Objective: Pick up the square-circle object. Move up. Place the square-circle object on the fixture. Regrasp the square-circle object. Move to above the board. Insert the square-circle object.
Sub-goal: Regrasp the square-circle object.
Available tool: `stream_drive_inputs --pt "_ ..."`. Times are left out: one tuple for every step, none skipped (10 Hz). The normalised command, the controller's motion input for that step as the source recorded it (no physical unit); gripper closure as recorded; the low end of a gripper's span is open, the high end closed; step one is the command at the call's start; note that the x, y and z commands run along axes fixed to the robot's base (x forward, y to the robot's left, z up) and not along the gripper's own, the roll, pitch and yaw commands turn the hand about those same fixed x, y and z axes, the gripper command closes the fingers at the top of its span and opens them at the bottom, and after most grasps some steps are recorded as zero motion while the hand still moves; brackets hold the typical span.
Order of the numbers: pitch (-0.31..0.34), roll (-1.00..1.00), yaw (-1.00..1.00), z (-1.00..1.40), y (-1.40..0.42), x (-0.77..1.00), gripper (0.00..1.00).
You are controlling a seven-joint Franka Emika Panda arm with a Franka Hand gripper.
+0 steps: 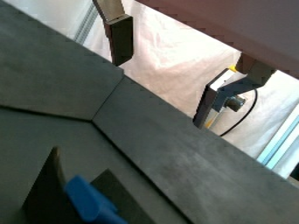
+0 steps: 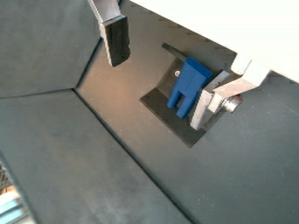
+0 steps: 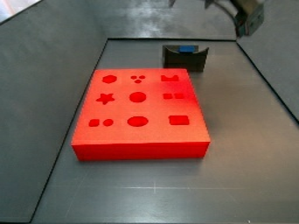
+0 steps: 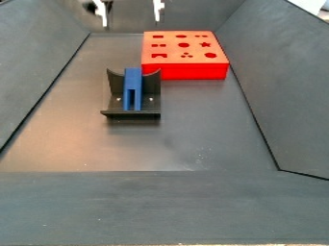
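Note:
My gripper is going to pick up the square-circle object by its solid end next, so its pronged end stays free to go into the board [image 3: 140,109].
The blue square-circle object [image 4: 133,86] rests on the dark fixture [image 4: 130,108] on the floor, and it also shows in both wrist views [image 2: 187,86] [image 1: 91,199]. My gripper [image 4: 126,10] is open and empty, well above the fixture and apart from the object. Its two fingers [image 2: 115,39] stand wide apart, with nothing between them [image 1: 170,74]. The red board [image 4: 187,53] with its shaped holes lies beyond the fixture. In a side view [image 3: 140,114] it lies in front of the fixture [image 3: 184,59].
Dark sloping walls [image 4: 45,77] enclose the floor on all sides. Bare dark floor [image 4: 193,144] lies in front of the fixture.

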Motion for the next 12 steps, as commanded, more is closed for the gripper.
stream_drive_inputs --pt "-0.153 0.07 0.07 -1.00 0.06 0.06 0.00" --pt "-0.153 0.08 0.03 -1.00 0.06 0.06 0.00" --pt "-0.146 0.07 0.00 -1.00 0.06 0.07 0.00" --pt "-0.128 0.07 -0.03 -1.00 0.05 0.07 0.00" --pt "-0.114 0.07 -0.05 -1.00 0.05 0.08 0.00" --pt "-0.089 0.07 -0.06 -1.00 0.04 0.08 0.00" --pt "-0.059 0.07 -0.06 -0.90 0.03 0.08 0.00" --pt "-0.035 0.07 -0.06 -0.75 0.02 0.08 0.00" --pt "-0.012 0.06 -0.05 -0.60 0.01 0.08 0.00" --pt "0.008 0.07 -0.03 -0.46 0.01 0.08 0.00" --pt "0.017 0.07 -0.02 -0.32 0.01 0.08 0.00" --pt "0.030 0.06 0.00 -0.19 0.00 0.03 0.00"
